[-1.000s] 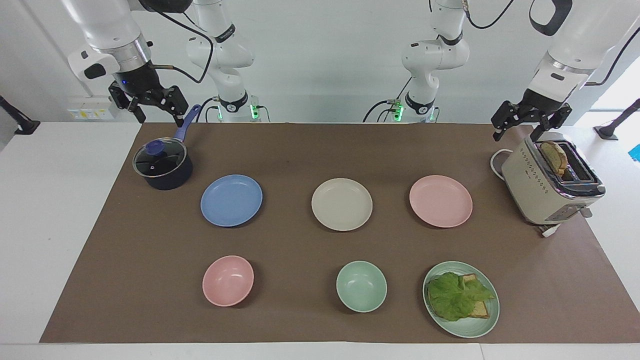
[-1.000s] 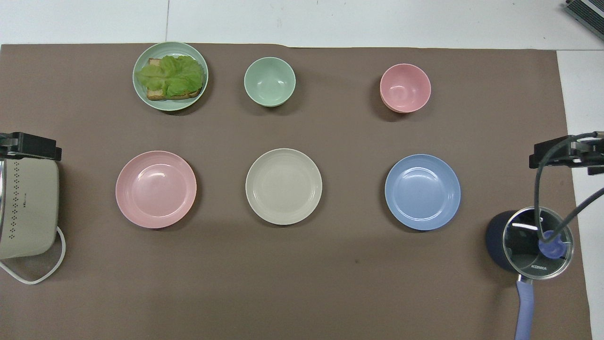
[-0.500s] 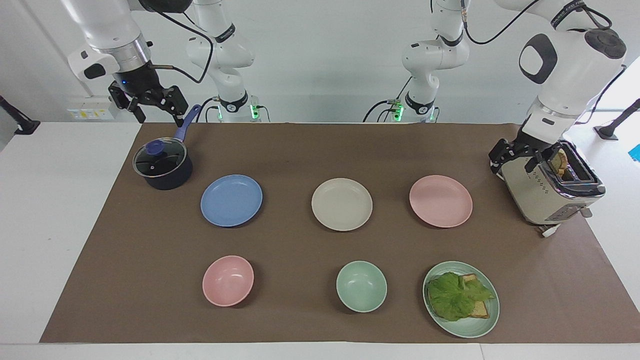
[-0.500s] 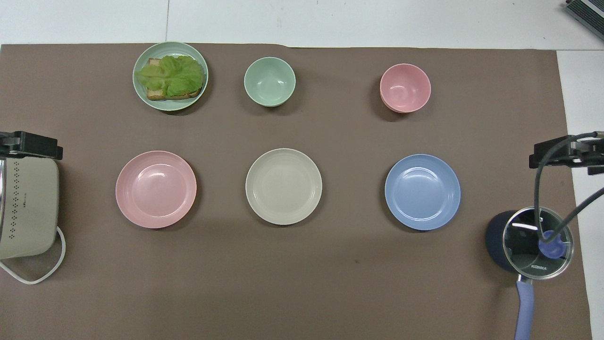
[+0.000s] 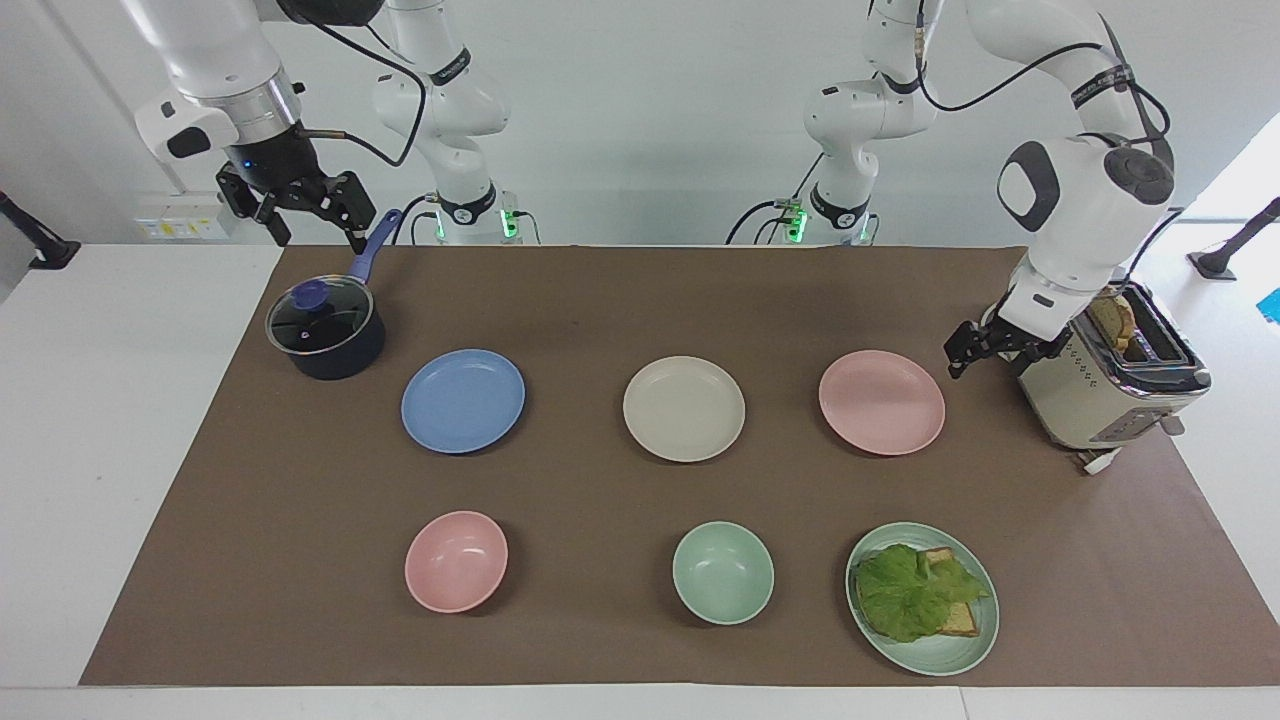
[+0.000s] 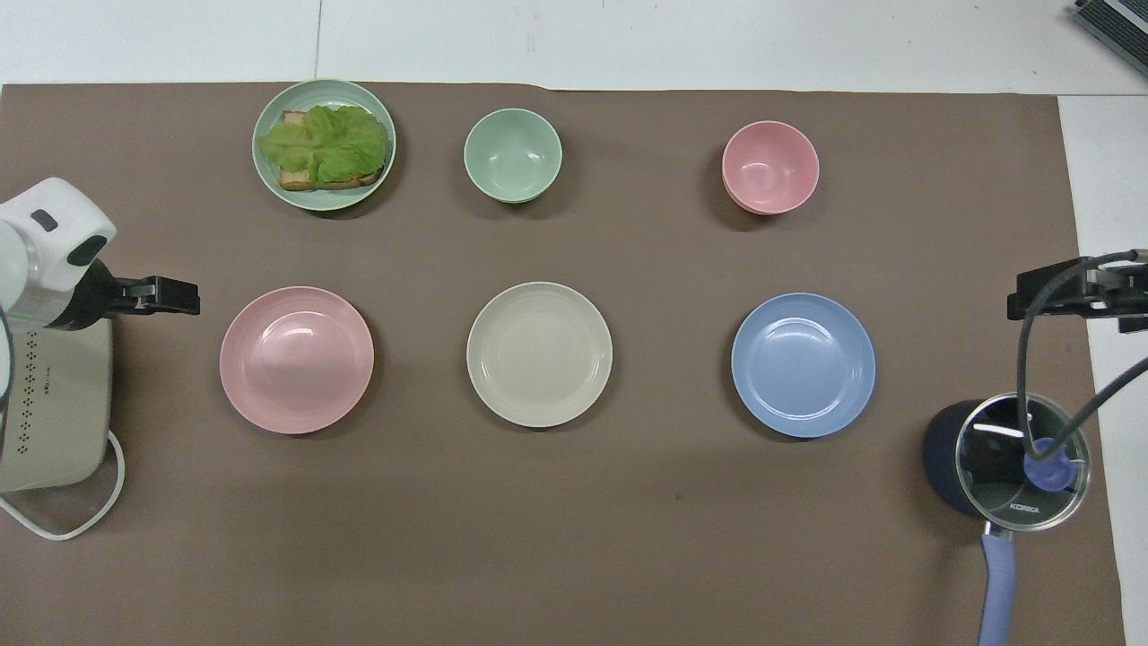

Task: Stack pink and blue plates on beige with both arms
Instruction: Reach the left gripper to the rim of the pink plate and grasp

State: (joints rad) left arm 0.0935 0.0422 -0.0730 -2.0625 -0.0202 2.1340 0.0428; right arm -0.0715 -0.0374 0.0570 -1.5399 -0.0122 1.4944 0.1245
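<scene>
Next, the left gripper grabs the plate by its rim [image 6: 225, 361], since the pink plate [image 6: 296, 359] is far wider than the span of my fingertips.
Three plates lie in a row across the brown mat: the blue plate [image 5: 462, 400] [image 6: 803, 364] toward the right arm's end, the beige plate [image 5: 683, 408] [image 6: 539, 353] in the middle, and the pink plate [image 5: 881, 402] [image 6: 296, 359] toward the left arm's end. All three are bare. My left gripper [image 5: 985, 362] [image 6: 175, 297] hangs open and low between the toaster and the pink plate, touching neither. My right gripper [image 5: 318, 235] [image 6: 1031, 301] waits open high in the air just past the pot, on the side away from its handle, holding nothing.
A cream toaster [image 5: 1100, 385] with bread in it stands at the left arm's end. A dark lidded pot [image 5: 326, 330] stands at the right arm's end. Farther from the robots lie a pink bowl [image 5: 455, 560], a green bowl [image 5: 722, 572] and a green plate [image 5: 940, 655] with a lettuce sandwich.
My left arm has dropped from above the toaster and swung toward the pink plate, its gripper still open. The right arm and all the plates have stayed put.
</scene>
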